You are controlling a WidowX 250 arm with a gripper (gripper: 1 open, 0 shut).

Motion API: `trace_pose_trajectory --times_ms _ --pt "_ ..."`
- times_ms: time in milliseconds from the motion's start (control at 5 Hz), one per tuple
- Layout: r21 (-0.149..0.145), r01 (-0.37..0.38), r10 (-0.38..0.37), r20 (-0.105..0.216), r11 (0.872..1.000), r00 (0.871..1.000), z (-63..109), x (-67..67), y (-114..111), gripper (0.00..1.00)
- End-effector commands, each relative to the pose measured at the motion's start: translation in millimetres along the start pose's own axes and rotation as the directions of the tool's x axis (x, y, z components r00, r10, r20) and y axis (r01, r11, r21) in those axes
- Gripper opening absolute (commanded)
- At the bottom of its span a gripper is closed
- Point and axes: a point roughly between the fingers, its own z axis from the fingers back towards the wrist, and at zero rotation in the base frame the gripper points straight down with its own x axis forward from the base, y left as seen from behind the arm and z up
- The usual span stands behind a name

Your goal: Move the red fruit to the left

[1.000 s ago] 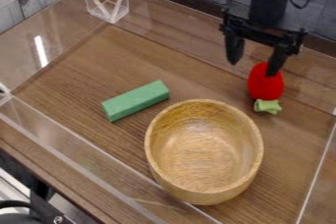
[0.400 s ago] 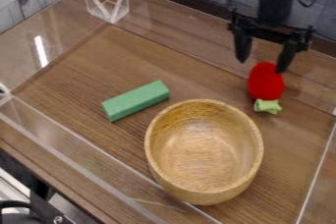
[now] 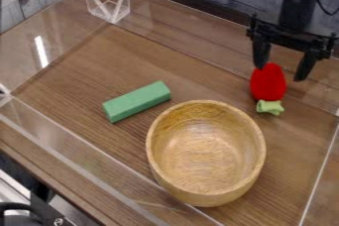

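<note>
Next, my gripper reaches the red fruit and grabs it by its red body [image 3: 268, 82], so its leafy cap stays free.
The red fruit [image 3: 269, 83] is a small matte toy strawberry with a light green leafy cap, lying on the wooden table at the right. My gripper [image 3: 287, 57] hangs pointing down just above and slightly behind it. Its black fingers [image 3: 260, 52] are spread wide, and nothing is held between them. The left finger stands over the strawberry's upper edge, the right finger is off to the strawberry's right.
A round wooden bowl [image 3: 205, 152] sits at the front centre. A flat green rectangular block [image 3: 137, 101] lies left of it. Clear acrylic walls [image 3: 47, 47] ring the table, with a small clear stand [image 3: 107, 4] at the back left.
My gripper has shifted to the right, from directly over the strawberry to a spot above its right side. The jaws stayed open. The strawberry, block and bowl have not moved.
</note>
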Motion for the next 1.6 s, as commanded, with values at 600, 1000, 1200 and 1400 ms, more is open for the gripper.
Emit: trace_pose_trajectory --times_ms 600,1000,1200,1400 --pt "-0.023 -0.101 0.103 0.056 0.995 0.993 6.4 4.6 20.0 1.00" --pt "-0.024 -0.088 0.090 0.080 0.996 0.993 -2.2 11.3 20.0 1.00" --pt "-0.022 -0.094 0.095 0.090 0.995 0.991 -9.6 12.4 23.8 1.00" --pt "-0.025 -0.111 0.112 0.090 0.994 0.990 -6.1 11.0 27.3 0.00"
